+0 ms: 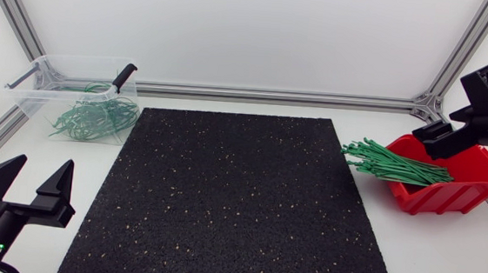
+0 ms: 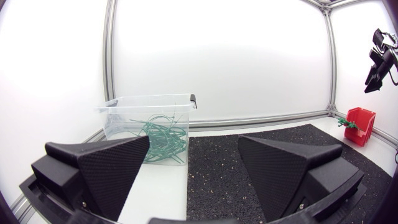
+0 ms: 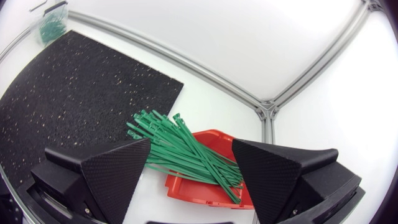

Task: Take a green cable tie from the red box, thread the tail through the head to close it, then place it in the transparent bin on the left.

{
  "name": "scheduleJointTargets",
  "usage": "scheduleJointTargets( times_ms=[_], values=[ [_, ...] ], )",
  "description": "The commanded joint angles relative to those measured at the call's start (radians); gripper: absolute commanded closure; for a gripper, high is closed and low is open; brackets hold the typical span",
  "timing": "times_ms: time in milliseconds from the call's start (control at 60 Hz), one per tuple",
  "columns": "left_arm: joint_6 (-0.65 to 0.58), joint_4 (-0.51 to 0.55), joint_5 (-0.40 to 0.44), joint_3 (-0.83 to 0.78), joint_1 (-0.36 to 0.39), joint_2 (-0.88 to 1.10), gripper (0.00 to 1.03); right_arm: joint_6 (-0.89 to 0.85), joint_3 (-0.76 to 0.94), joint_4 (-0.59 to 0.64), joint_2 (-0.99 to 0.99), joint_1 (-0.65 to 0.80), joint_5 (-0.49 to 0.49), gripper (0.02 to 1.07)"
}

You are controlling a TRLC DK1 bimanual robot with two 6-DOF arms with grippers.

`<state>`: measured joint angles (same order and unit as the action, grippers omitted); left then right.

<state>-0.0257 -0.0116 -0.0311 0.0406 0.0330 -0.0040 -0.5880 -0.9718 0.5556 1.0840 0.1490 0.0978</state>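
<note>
The right gripper next needs to grab a cable tie near its tail end (image 1: pixel 354 151), because the gripper is still empty and the bundle sticks out past the red box's rim (image 1: pixel 397 189), within reach.
The red box (image 1: pixel 463 184) stands at the table's right, with a bundle of green cable ties (image 1: pixel 394 164) sticking out over its left rim. My right gripper (image 1: pixel 440 139) hovers above the box, open, nothing between its fingers. From the right wrist the same ties (image 3: pixel 186 152) and red box (image 3: pixel 205 190) lie below, between the open fingers (image 3: pixel 112 171). The transparent bin (image 1: pixel 77 97) sits at the far left and holds several looped green ties (image 1: pixel 97 118). Near the front left corner my left gripper (image 1: pixel 35 190) stands open and empty. Ahead of it, the left wrist view shows the bin (image 2: pixel 152 118).
A black speckled mat (image 1: pixel 234 201) covers the table's middle. The bin's own black handle is on its rim. Aluminium frame rails (image 1: pixel 273 95) border the table at the back and sides. In the left wrist view the red box (image 2: pixel 360 124) appears far off.
</note>
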Motion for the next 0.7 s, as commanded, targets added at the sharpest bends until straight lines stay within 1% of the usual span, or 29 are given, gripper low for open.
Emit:
scheduleJointTargets(
  times_ms=[0,100,183,350,433,483,533,683],
  values=[
    [0.012,0.010,-0.003,-0.042,-0.001,-0.007,0.04,-0.145,-0.044,0.063,0.060,0.027,0.036,0.16],
    [0.012,0.010,-0.003,-0.042,-0.001,-0.007,0.04,-0.240,-0.056,0.079,0.109,0.041,0.036,0.17],
    [0.012,0.010,-0.003,-0.041,-0.001,-0.007,0.04,-0.319,-0.073,0.106,0.159,0.054,0.040,0.21],
    [0.012,0.010,-0.003,-0.041,0.002,-0.007,0.04,-0.440,-0.090,0.129,0.241,0.066,0.040,0.23],
    [0.012,0.012,0.002,-0.041,0.001,-0.007,0.04,-0.509,-0.088,0.145,0.266,0.066,0.042,0.30],
    [0.012,0.013,0.002,-0.041,0.001,-0.007,0.04,-0.535,-0.088,0.155,0.284,0.066,0.040,0.31],
    [0.012,0.013,0.002,-0.041,0.001,-0.007,0.04,-0.581,-0.081,0.165,0.287,0.064,0.048,0.37],
    [0.012,0.013,0.003,-0.041,0.002,-0.007,0.04,-0.667,-0.064,0.181,0.304,0.066,0.062,0.48]
  ],
)
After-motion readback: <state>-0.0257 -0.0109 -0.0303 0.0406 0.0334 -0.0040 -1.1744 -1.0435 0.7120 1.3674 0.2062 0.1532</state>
